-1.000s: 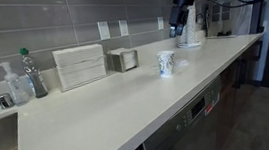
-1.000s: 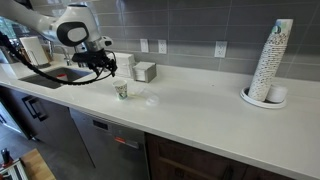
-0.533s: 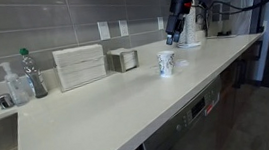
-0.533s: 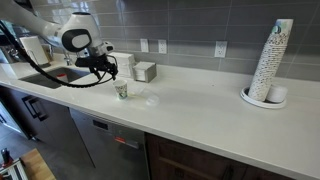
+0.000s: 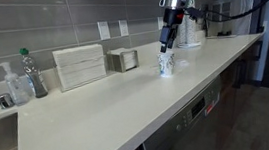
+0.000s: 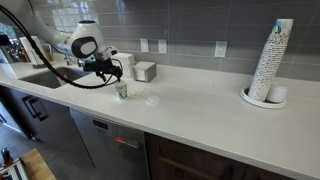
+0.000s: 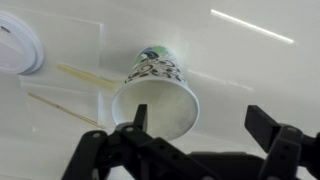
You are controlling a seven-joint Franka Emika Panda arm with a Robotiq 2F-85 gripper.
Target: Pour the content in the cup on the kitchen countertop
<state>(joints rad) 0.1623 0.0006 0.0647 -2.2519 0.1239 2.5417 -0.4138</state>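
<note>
My gripper picks up the cup by one side of its rim next, one finger inside and one outside, so the cup's opening stays open to pour the content.
The cup (image 5: 167, 64) stands upright on the kitchen countertop (image 5: 98, 114), white with a blue-green pattern; it also shows in an exterior view (image 6: 122, 90). My gripper (image 5: 169, 44) hangs just above it, fingers pointing down, as the exterior view (image 6: 118, 73) also shows. In the wrist view the gripper (image 7: 205, 125) is open; one finger lies over the rim of the cup (image 7: 160, 90), the other is off to the side above the bare countertop (image 7: 250, 70). The cup's inside looks pale; I cannot make out the content.
A stack of paper towels (image 5: 80, 66), a small metal holder (image 5: 123, 59) and bottles (image 5: 32, 74) stand along the tiled wall. A tall stack of white cups (image 6: 272, 62) stands far along the counter. A sink (image 6: 50, 75) is near the arm. A white lid (image 7: 15, 45) and wooden stirrers (image 7: 85, 75) lie beside the cup.
My gripper has come down and moved over toward the wall to just above the cup. The cup has not moved.
</note>
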